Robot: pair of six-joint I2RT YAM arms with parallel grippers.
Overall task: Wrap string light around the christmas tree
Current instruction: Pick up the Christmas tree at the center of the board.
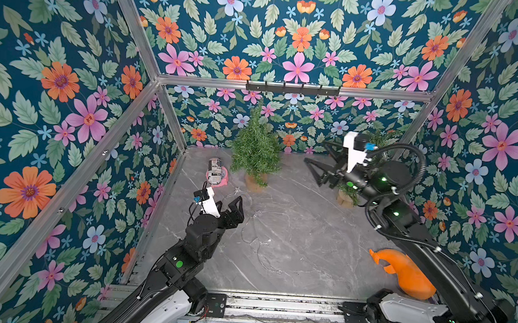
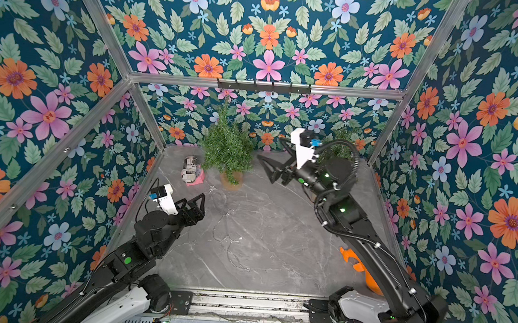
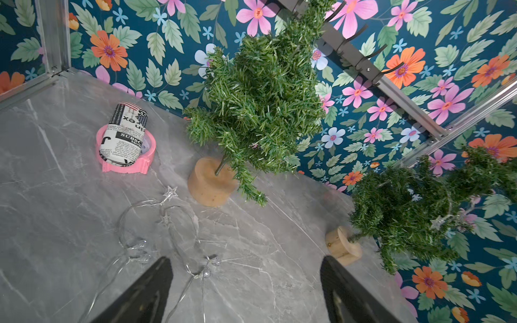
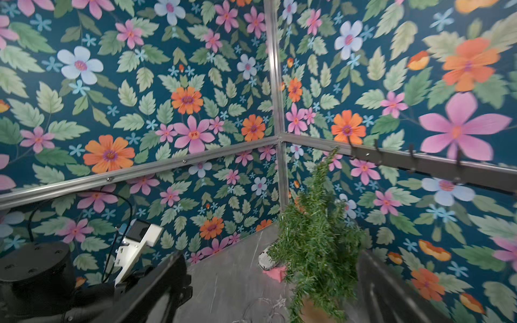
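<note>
The robot's right gripper needs to grab the christmas tree next by its foliage below the tree's tip. The tree's wooden base then stays free to stand for wrapping.
The christmas tree (image 1: pixel 256 149) (image 2: pixel 226 149) (image 3: pixel 260 106) (image 4: pixel 316 243) stands on a wooden base at the back middle of the grey table. The string light (image 1: pixel 255 240) (image 2: pixel 230 244) (image 3: pixel 131 223) lies in loose loops on the table in front of it, with one star (image 3: pixel 170 191) near the tree's base. My left gripper (image 1: pixel 231 205) (image 2: pixel 194 203) (image 3: pixel 246 263) hovers open over the loops, holding nothing. Raised to the right of the tree, my right gripper (image 1: pixel 316 152) (image 2: pixel 269 149) (image 4: pixel 271 257) is open and empty, pointing towards it.
A second small tree (image 1: pixel 381 138) (image 3: pixel 405 212) at the back right, behind my right arm, carries a pale wire with a star (image 3: pixel 436 223). A newsprint can in a pink holder (image 1: pixel 215 171) lies left of the tree. An orange object (image 1: pixel 406 272) sits front right. A hook rack (image 1: pixel 292 89) hangs on the back wall.
</note>
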